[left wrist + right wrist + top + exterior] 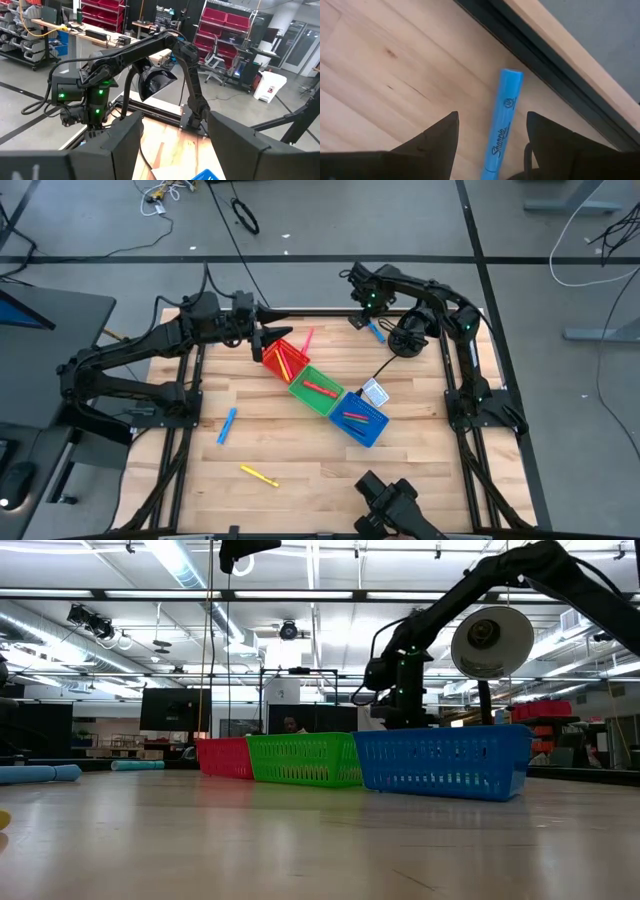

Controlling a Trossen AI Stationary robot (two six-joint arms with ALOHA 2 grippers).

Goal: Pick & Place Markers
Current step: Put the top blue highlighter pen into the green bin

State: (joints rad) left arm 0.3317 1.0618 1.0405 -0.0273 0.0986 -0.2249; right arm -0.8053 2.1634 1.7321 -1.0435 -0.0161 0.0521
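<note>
The robot's fingers are above the light-blue marker [376, 331] and would miss the marker if they closed now. The right gripper needs to go lower first, then close on the marker.
A light-blue marker [502, 125] lies flat on the wooden table near its far edge [376, 332]. My right gripper [491, 120] points down over it, open, one finger on each side of the marker and clear of it. My left gripper [275, 340] hovers level over the red bin [285, 360], open and empty [175, 132]. The red, green [315, 387] and blue bins [358, 418] stand in a slanting row, each with markers inside. A pink marker [307, 340], a blue one [227, 425] and a yellow one [258, 476] lie loose on the table.
A white card [373, 392] lies beside the blue bin. A dark rail [545, 65] runs along the table's far edge, close behind the light-blue marker. Bare wood lies at the near left around the loose markers. In the low view the bins [303, 758] stand mid-table.
</note>
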